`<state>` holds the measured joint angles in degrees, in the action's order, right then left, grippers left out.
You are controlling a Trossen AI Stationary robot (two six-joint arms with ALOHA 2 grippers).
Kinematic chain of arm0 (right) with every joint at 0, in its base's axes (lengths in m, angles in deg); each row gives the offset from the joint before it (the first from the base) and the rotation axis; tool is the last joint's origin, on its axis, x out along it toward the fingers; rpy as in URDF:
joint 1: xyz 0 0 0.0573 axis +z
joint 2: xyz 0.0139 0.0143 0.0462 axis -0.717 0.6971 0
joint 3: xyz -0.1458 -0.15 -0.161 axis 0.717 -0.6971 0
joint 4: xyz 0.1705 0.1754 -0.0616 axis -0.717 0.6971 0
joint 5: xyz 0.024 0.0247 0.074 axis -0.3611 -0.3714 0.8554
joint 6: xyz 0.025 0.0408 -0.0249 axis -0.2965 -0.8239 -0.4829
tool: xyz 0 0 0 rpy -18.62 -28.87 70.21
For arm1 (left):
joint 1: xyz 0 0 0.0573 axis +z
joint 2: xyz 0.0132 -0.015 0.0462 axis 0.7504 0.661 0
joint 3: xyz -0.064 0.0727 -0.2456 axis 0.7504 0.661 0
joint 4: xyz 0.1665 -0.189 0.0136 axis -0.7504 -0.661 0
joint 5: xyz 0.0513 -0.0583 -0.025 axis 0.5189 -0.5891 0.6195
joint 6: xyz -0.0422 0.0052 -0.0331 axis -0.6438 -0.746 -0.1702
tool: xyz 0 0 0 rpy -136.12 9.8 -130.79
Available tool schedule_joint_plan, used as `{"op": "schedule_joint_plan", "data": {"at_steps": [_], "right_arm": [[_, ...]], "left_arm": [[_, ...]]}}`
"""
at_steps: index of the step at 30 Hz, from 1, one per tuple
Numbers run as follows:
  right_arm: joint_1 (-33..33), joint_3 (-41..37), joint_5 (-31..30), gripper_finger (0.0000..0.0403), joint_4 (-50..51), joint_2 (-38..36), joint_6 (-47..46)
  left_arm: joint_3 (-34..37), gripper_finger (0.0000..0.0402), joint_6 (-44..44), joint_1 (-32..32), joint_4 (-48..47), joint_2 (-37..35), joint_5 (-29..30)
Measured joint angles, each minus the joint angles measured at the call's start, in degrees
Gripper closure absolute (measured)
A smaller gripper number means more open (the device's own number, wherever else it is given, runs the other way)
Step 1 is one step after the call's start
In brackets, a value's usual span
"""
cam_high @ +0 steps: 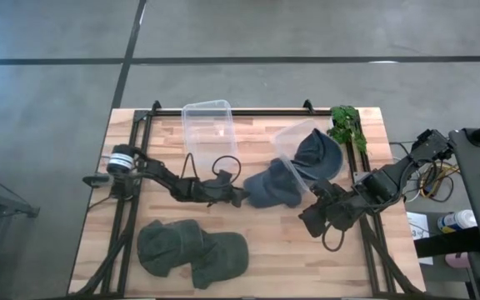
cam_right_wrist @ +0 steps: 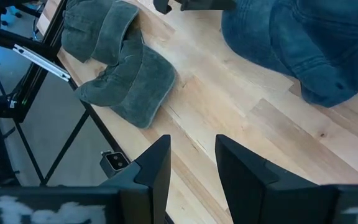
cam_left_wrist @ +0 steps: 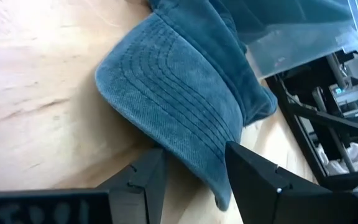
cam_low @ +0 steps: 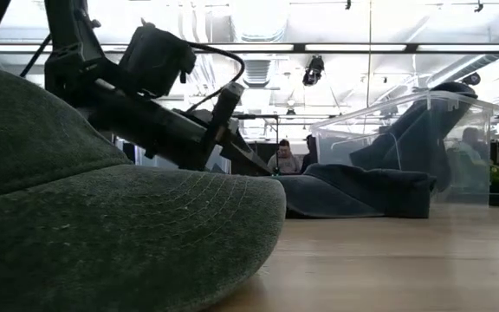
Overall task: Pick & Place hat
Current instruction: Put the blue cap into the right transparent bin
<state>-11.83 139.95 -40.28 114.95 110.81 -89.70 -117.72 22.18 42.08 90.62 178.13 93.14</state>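
My left gripper takes hold of the blue corduroy cap by its brim's edge [cam_high: 251, 197] next. Then the cap goes into a clear box [cam_high: 290, 137].
A blue corduroy cap [cam_high: 273, 188] lies on the table's middle, its brim [cam_left_wrist: 179, 106] pointing toward the left arm. My left gripper [cam_high: 237, 197] [cam_left_wrist: 194, 177] is open and low at that brim, one finger on either side of the brim's edge. A second blue cap [cam_high: 317, 153] sits in an upright clear box [cam_high: 294, 142]. Two green caps [cam_high: 192, 250] rest on the near left part of the table. My right gripper [cam_high: 311, 218] [cam_right_wrist: 191, 165] hangs open over bare wood right of the blue cap. My left gripper has the blue cap's brim edge [cam_left_wrist: 197, 165] between its open fingers, coming slanting down from the table's left side. Whether a finger touches the brim, I cannot tell. The cap lies flat on the table.
An upright clear box [cam_high: 209, 125] stands at the far middle, and a green plant [cam_high: 348, 125] at the far right corner. Black frame rails [cam_high: 140, 133] run along the table's sides. Bare wood [cam_high: 307, 258] lies near the front right.
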Motion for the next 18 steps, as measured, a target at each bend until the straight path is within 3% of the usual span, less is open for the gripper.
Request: {"op": "schedule_joint_plan", "data": {"at_steps": [9,18], "right_arm": [[0.02,0.0,0.02,0.028,-0.34,0.0,0.48],[0.02,0.0,0.04,0.028,-0.36,0.0,0.92]], "left_arm": [[-0.85,0.0246,-2.87,0.02,2.63,0.93,2.92],[-2.59,0.0254,4.45,-0.04,5.9,1.07,1.77]]}}
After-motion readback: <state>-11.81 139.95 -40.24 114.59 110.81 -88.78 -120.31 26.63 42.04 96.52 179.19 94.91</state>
